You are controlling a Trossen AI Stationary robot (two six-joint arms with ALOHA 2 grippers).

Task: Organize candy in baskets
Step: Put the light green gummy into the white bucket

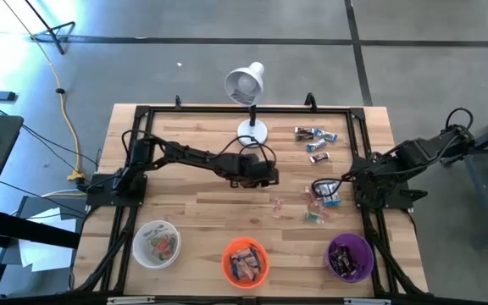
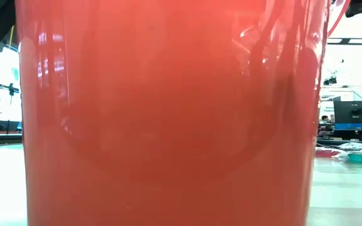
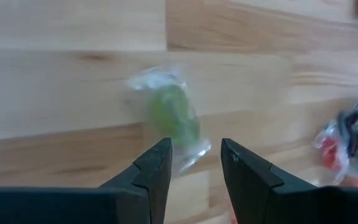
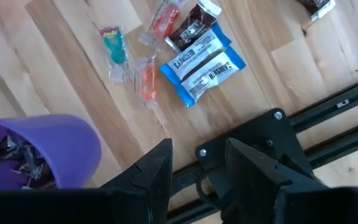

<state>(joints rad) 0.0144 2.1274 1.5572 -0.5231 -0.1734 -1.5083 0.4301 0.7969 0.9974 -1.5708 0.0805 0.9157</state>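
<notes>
My left gripper will next put the green candy in the white basket, and it will grab the candy across its green gummy body to do so.
My left gripper point(image 1: 265, 176) point(image 3: 194, 158) is open, low over the table's middle. Its fingers stand on either side of the near end of a green candy in a clear wrapper point(image 3: 169, 115) that lies flat on the wood. Whether they touch it I cannot tell. My right gripper point(image 1: 358, 182) point(image 4: 197, 165) is open and waits above the frame at the table's right side. Blue-wrapped candies point(image 4: 204, 65) point(image 1: 327, 193) and small red and green ones point(image 4: 146, 78) lie near it. White point(image 1: 157, 243), orange point(image 1: 245, 261) and purple point(image 1: 350, 257) baskets stand along the near edge, each holding candy.
A white desk lamp point(image 1: 246, 85) stands with its base point(image 1: 252, 131) just beyond the left gripper. More dark and silver candies point(image 1: 314, 135) lie at the far right. A black frame point(image 4: 303, 124) borders the table. The orange basket's wall point(image 2: 168, 113) fills the low view.
</notes>
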